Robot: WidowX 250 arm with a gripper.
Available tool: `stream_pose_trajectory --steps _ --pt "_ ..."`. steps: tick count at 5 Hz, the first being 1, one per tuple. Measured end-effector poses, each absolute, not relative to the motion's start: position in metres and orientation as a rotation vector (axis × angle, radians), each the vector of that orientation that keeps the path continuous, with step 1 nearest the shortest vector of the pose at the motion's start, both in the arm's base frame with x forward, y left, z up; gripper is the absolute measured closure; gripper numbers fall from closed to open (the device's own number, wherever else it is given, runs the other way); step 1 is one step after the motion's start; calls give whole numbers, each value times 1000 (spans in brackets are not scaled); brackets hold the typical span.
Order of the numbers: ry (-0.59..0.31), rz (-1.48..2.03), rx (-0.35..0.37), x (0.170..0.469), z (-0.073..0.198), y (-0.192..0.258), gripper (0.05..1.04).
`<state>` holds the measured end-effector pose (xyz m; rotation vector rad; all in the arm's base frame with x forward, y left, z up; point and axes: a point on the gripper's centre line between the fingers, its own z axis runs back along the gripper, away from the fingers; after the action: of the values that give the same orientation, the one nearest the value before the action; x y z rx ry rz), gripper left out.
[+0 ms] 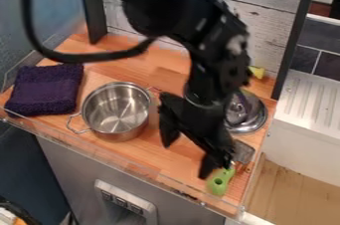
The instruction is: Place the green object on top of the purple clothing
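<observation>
The gripper grabs the green object by its handle next, to place the green object on top of the purple clothing (pixel 45 89).
My gripper (pixel 187 159) hangs over the right front part of the wooden counter, its two fingers spread with nothing visible between them. Just to the right of the right-hand finger lies the green object (pixel 217 183), a handle with a hole near its end. It lies by the counter's front right corner, and a greyish metal head is at its upper end, partly behind the gripper. The purple cloth (pixel 45 89) is folded in a thick pile at the counter's far left, well away from the gripper.
A steel pot (pixel 117 109) with wire handles stands between the cloth and the gripper. Behind the gripper on the right is a round shiny metal item (pixel 251 114), with a yellow piece (pixel 257 72) farther back. A clear low rim (pixel 126 162) borders the counter's front.
</observation>
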<state>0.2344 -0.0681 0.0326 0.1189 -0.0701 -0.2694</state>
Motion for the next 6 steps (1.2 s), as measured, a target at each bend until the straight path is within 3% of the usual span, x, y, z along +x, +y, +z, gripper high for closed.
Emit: stream_pose_trajectory --steps 3,4,6 --pt "-74 -261 50 249 8 -92 83" --pt "-82 -254 17 254 1 -98 135" --pt "-89 -218 3 258 -2 -93 725"
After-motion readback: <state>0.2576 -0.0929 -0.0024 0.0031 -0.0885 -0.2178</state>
